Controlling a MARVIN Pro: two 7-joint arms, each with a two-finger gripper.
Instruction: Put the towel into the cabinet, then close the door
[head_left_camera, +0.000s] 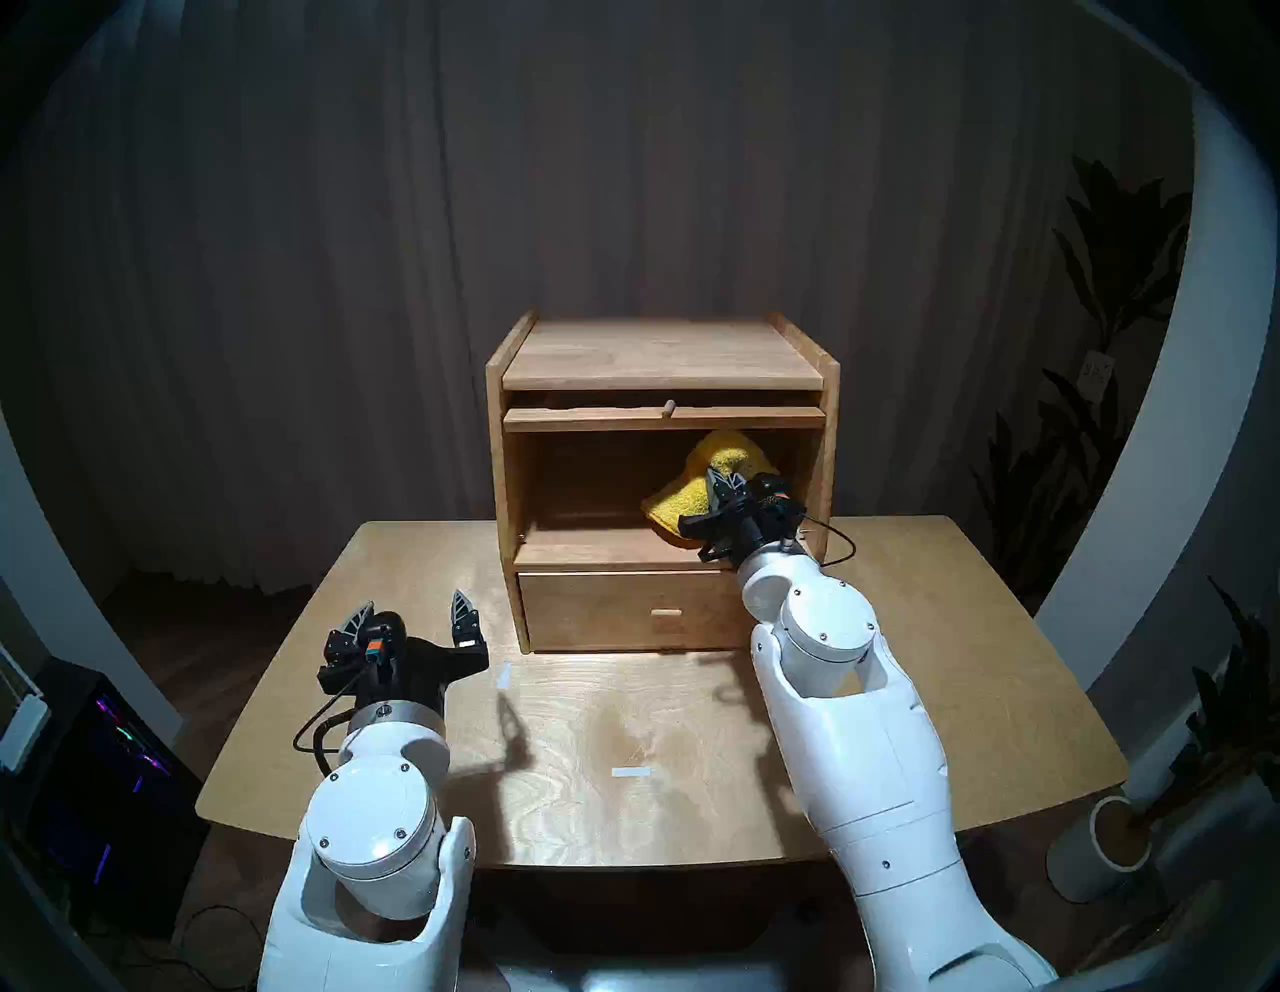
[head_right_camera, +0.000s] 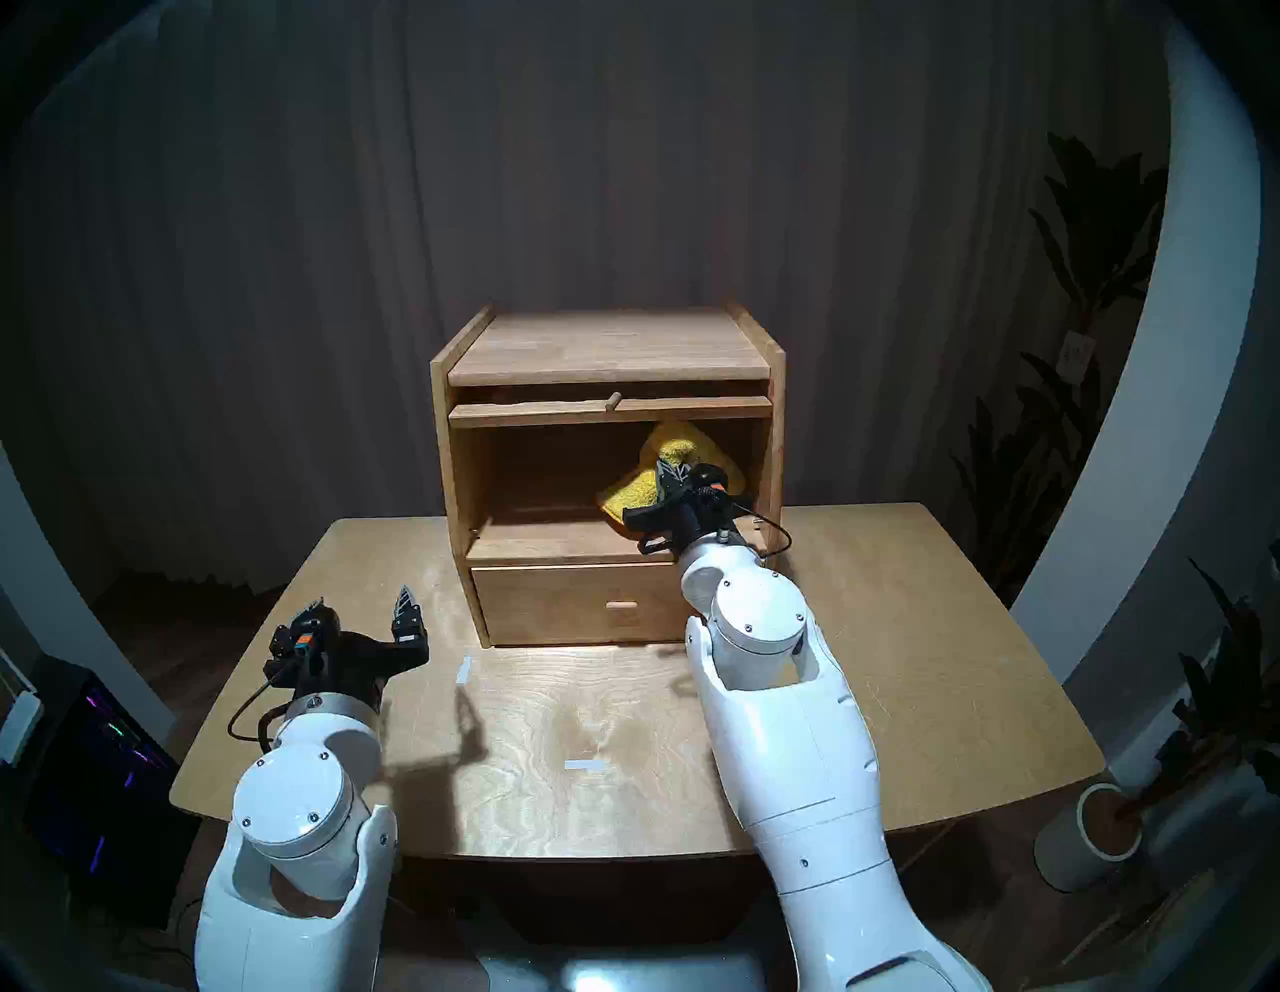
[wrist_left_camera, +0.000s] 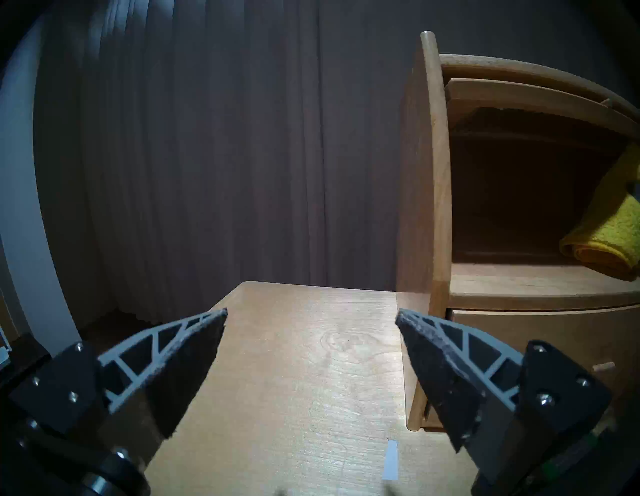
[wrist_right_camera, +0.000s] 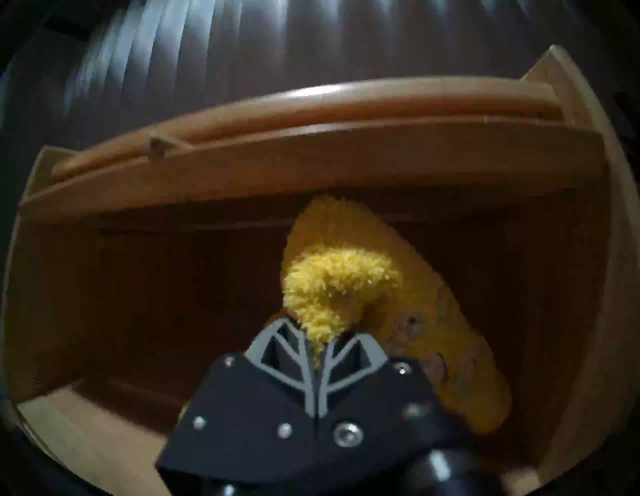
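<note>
The yellow towel in my fingers is just at the compartment's front opening. My right gripper should keep hold of the towel and move about 10 cm forward, deeper into the cabinet's compartment (head_left_camera: 587, 479) (wrist_right_camera: 190, 297), before letting go.
The light wooden cabinet (head_left_camera: 661, 353) stands at the back of the table with its upper compartment open. Its door (head_left_camera: 748, 418) lies flat under the top board, showing only its front edge and peg knob (head_left_camera: 668, 407). My right gripper (head_left_camera: 720, 485) reaches into the compartment's right half, shut on a bunch of the yellow towel (head_left_camera: 724, 454). The towel (wrist_right_camera: 339, 277) puffs up above the closed fingertips, and its lower fold (wrist_left_camera: 609, 242) appears to rest on the compartment floor. My left gripper (head_left_camera: 412, 604) hovers open over the table, left of the drawer, holding nothing.
The drawer (head_left_camera: 623, 609) below the compartment is closed. Two pale tape marks (head_left_camera: 632, 771) lie on the wooden table (head_left_camera: 970, 658). A potted plant (head_left_camera: 1101, 845) stands off the table's right edge, a lit computer case (head_left_camera: 104, 748) off its left. Dark curtains hang behind.
</note>
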